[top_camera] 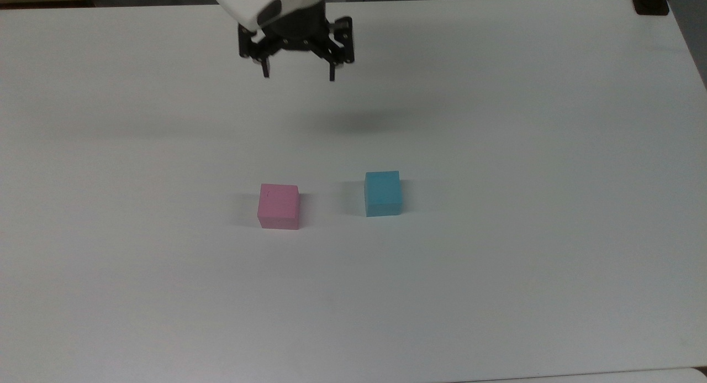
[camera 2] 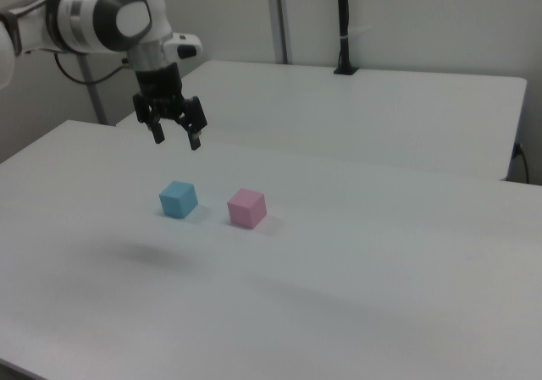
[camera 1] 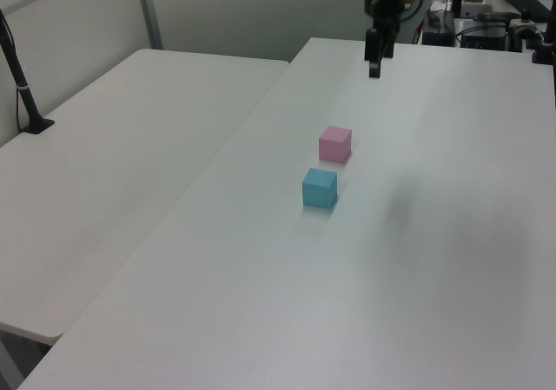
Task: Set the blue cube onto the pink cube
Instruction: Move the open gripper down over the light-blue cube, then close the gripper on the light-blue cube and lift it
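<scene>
The gripper grabs the upright sides of the blue cube (camera 1: 320,188) next, to stack it on the pink cube (camera 1: 334,145).
The blue cube (top_camera: 383,193) rests on the white table, to the right of the pink cube (top_camera: 279,206) in the top view, a small gap between them. Both also appear in the left view, blue cube (camera 1: 320,188) and pink cube (camera 1: 334,143), and in the right view, blue cube (camera 2: 179,199) and pink cube (camera 2: 246,207). My gripper (top_camera: 299,75) hangs open and empty high above the table's far part, well apart from both cubes. It appears in the left view as gripper (camera 1: 374,67) and in the right view as gripper (camera 2: 176,140).
A second white table (camera 1: 113,147) adjoins on the left view's left, with a black post (camera 1: 22,86) standing on it. A black clamp (top_camera: 650,1) sits at the table's far right corner in the top view. Equipment stands beyond the far edge.
</scene>
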Robot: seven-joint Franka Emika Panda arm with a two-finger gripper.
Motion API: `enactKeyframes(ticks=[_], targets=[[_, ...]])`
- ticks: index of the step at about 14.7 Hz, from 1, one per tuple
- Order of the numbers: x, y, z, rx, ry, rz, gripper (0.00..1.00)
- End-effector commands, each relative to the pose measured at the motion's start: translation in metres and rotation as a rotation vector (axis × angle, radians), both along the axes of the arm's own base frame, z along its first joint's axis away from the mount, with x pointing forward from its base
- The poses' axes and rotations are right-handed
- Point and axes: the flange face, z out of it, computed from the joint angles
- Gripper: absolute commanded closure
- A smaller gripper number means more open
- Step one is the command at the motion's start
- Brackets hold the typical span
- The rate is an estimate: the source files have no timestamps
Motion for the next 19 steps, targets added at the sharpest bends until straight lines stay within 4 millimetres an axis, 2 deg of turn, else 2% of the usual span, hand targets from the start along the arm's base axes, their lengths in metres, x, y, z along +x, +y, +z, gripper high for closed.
enactKeyframes(ticks=[1, 6, 11, 18, 19], targets=[[0.016, 0.037, -0.046, 0.012, 0.015, 0.039, 0.0], [0.04, 0.084, -0.12, 0.025, 0.006, 0.029, 0.0], [0.054, 0.112, -0.174, 0.035, -0.034, 0.01, 0.0], [0.058, 0.131, -0.205, 0.069, -0.041, -0.026, 0.0], [0.059, 0.137, -0.212, 0.054, -0.056, -0.067, 0.15]])
